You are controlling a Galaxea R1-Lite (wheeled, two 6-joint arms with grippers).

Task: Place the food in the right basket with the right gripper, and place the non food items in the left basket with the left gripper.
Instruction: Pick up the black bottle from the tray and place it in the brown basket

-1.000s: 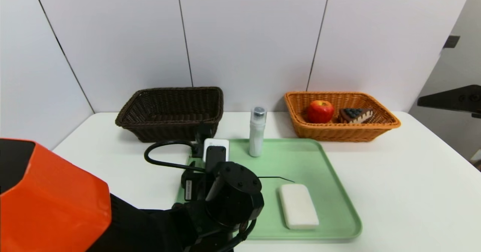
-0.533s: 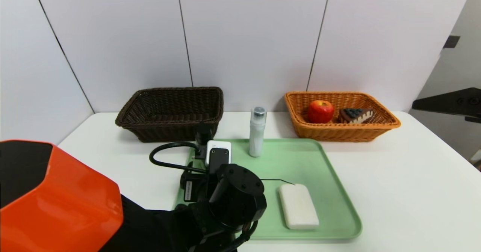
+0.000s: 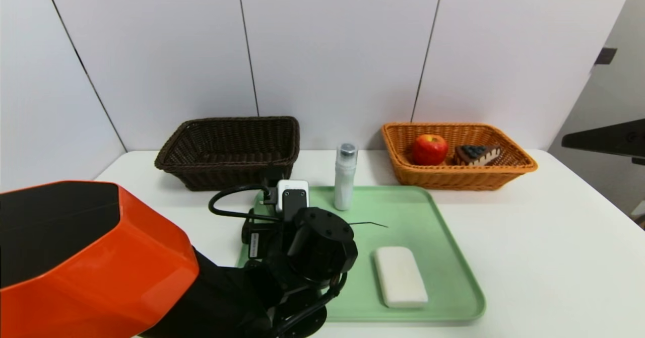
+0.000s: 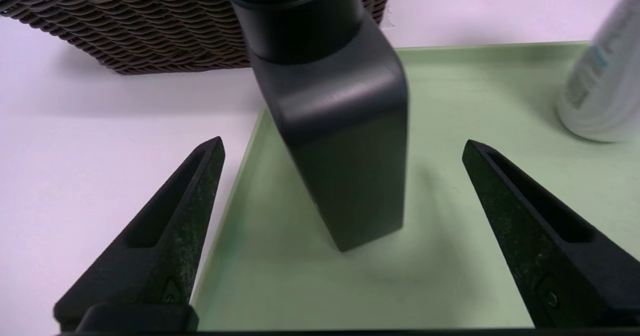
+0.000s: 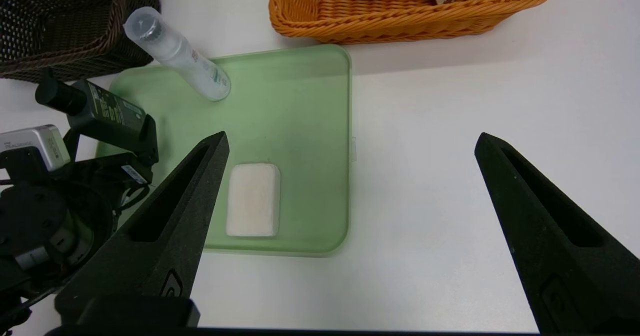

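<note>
The left gripper isn't ready to close on the dark bottle yet and needs to move forward first: its fingers are on each side of the bottle's body [image 4: 360, 168], but the bottle isn't deep enough between them yet.
A dark bottle [image 4: 340, 150] stands upright at the tray's far left corner. My left gripper [image 4: 342, 141] is open, one finger on each side of the bottle and both clear of it. In the head view my left wrist hides the bottle. A white bottle [image 3: 345, 177] stands upright at the far edge of the green tray [image 3: 428, 217]. A white soap bar [image 3: 400, 276] lies flat near the tray's front right. The orange right basket [image 3: 456, 174] holds a red apple [image 3: 430, 149] and a cake slice [image 3: 477, 154]. My right gripper [image 5: 350, 138] hangs open and empty, high over the table to the tray's right.
The dark brown left basket [image 3: 229, 149] stands just behind the tray's left corner, close behind the dark bottle. A wall runs behind both baskets. Bare white table [image 3: 544, 237] lies to the tray's right and in front of the left basket.
My left arm has moved forward and a little to the right along the tray's left side, bringing its fingers around the dark bottle. The bottles, soap and baskets have not moved.
</note>
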